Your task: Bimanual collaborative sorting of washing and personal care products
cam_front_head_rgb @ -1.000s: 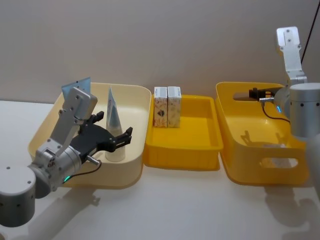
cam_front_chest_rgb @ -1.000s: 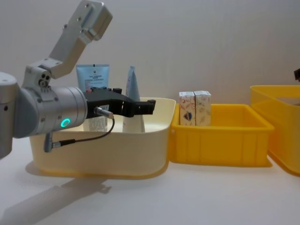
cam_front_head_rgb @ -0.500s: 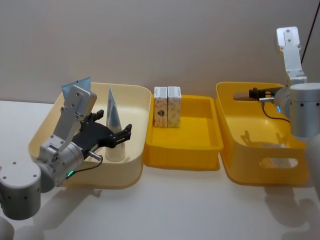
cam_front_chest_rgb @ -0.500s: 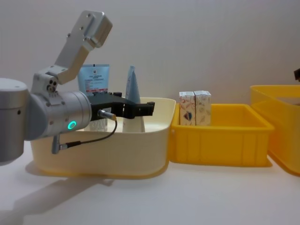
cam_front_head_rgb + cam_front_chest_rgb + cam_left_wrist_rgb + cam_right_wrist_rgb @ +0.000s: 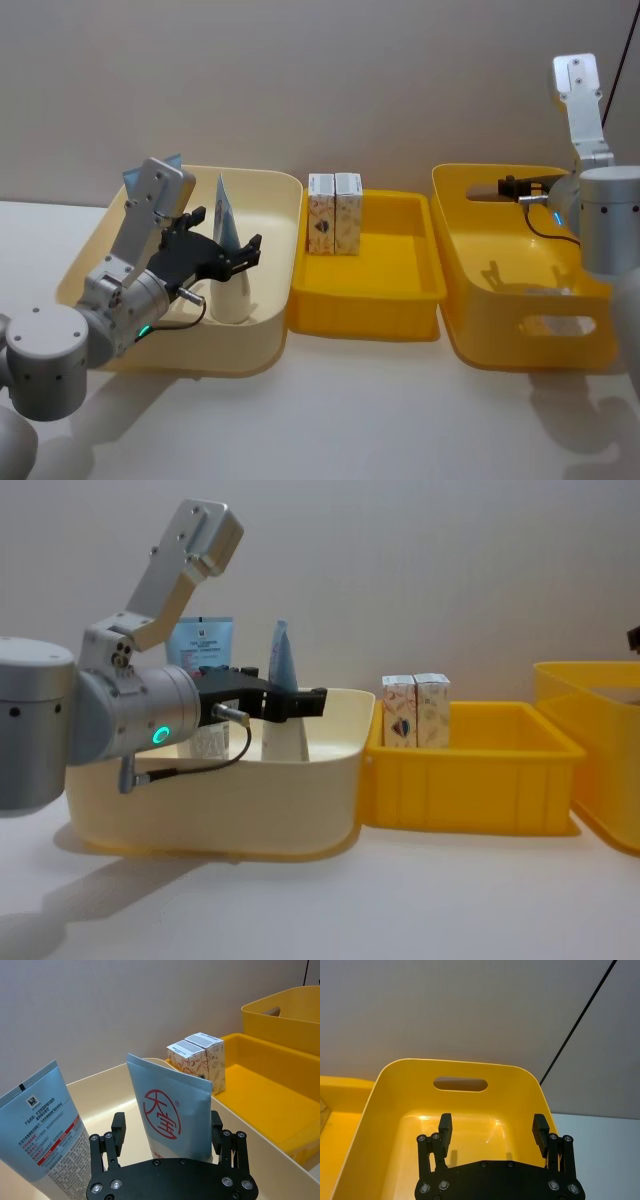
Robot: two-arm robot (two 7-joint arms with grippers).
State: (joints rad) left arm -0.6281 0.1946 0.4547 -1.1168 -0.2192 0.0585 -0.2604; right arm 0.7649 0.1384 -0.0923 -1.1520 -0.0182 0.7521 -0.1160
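Next, my left gripper grabs the nearer squeeze tube's flattened middle, since the tube is round at its bottom end [image 5: 231, 305].
Two light blue squeeze tubes stand in the cream bin [image 5: 268, 330]. The nearer tube [image 5: 170, 1110], with a red logo, stands upright between the fingers of my left gripper [image 5: 167, 1129], which is open with a jaw on each side of it. In the head view that tube [image 5: 225, 205] rises above the left gripper [image 5: 223, 238]. The second tube [image 5: 42, 1120] leans at the bin's back left. Two white printed cartons [image 5: 334, 213] stand upright in the middle yellow tray [image 5: 365, 300]. My right gripper [image 5: 492, 1130] is open and empty over the right yellow bin [image 5: 455, 1067].
The three containers sit side by side on the white table: cream bin, shallow yellow tray [image 5: 470, 780], deep yellow bin [image 5: 500, 320] with handle slots. The cartons [image 5: 415, 710] stand at the tray's back left corner. A wall stands close behind.
My left gripper has moved forward and deeper into the cream bin, so its fingers now flank the nearer tube. The right arm has not moved.
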